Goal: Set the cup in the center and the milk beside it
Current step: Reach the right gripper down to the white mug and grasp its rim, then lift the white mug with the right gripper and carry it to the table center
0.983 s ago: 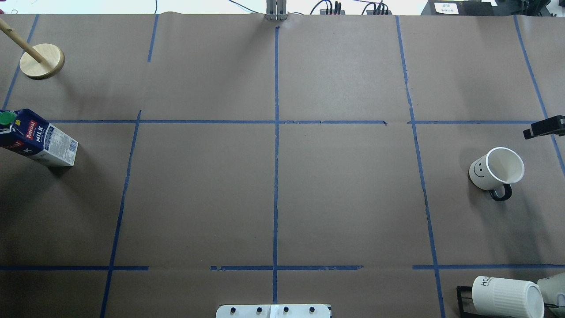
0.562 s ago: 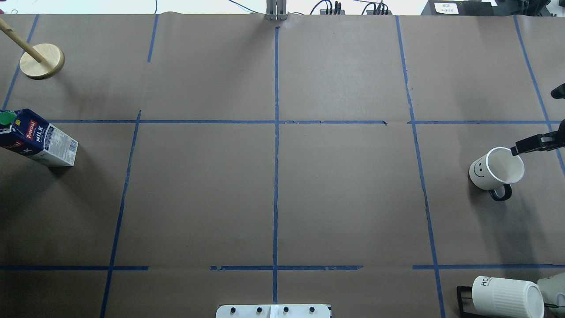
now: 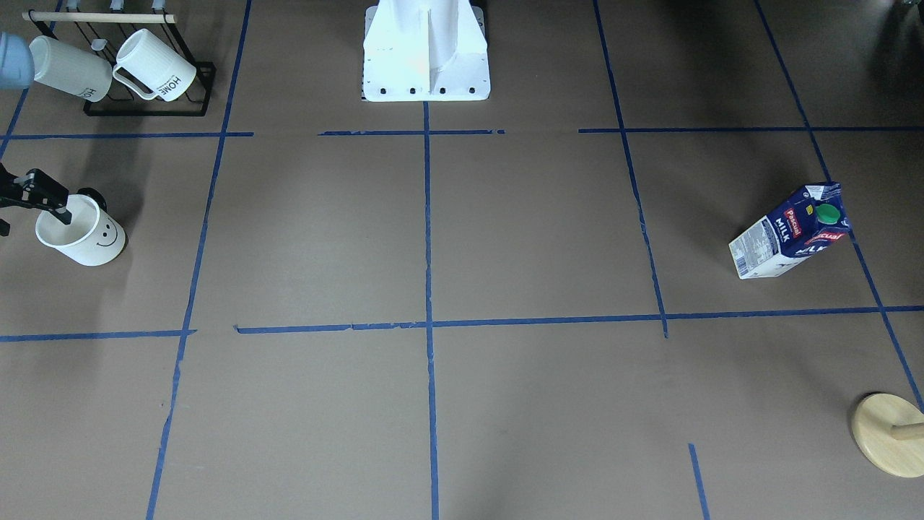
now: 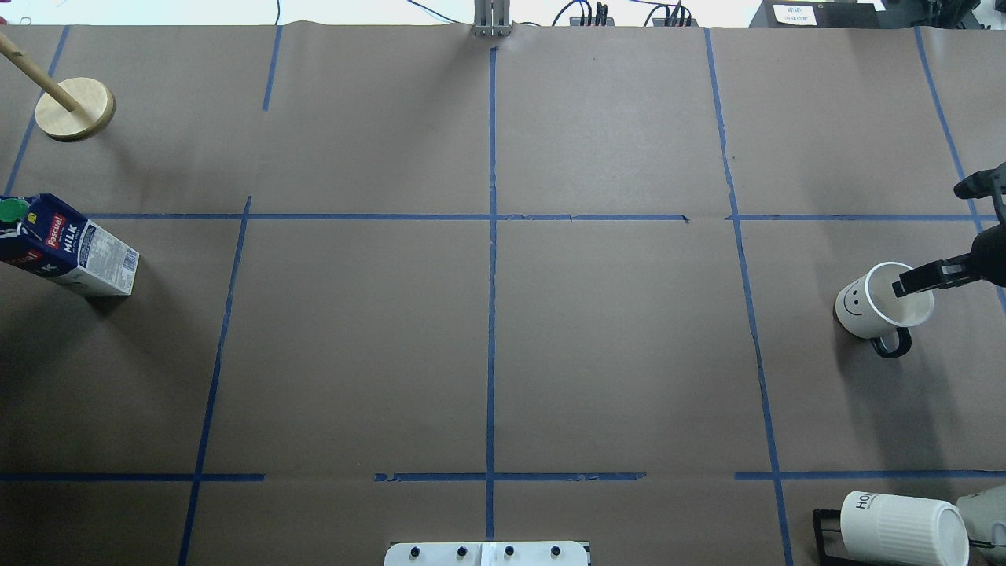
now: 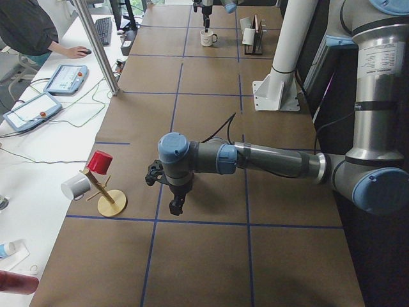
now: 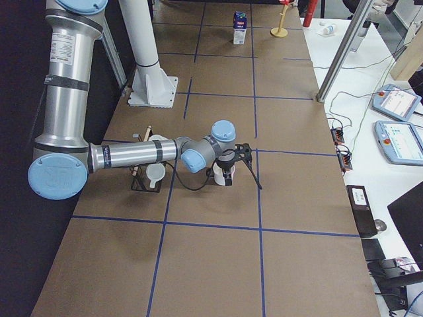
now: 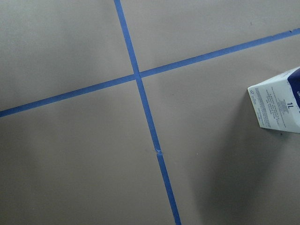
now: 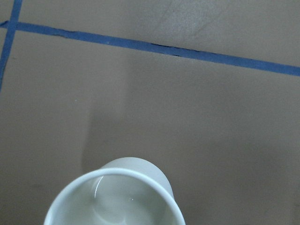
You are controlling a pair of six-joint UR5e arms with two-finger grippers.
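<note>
The white smiley cup has to go to the center, so my right gripper should next grab it by its rim to carry it there.
The cup, white with a black smiley and black handle, stands upright at the table's right side; it also shows in the front view and fills the bottom of the right wrist view. My right gripper is open, with one finger over the cup's mouth and the other beyond its rim. The milk stands at the far left, also in the front view. Its corner shows in the left wrist view. My left gripper hangs near it; I cannot tell its state. The center is bare.
A black rack with ribbed "HOME" mugs stands at the near right corner. A wooden mug stand is at the far left corner. The robot's white base sits at the table's near edge.
My right gripper has come in from the right edge toward the cup; its near finger now reaches over the cup's mouth. The cup and milk have not moved.
</note>
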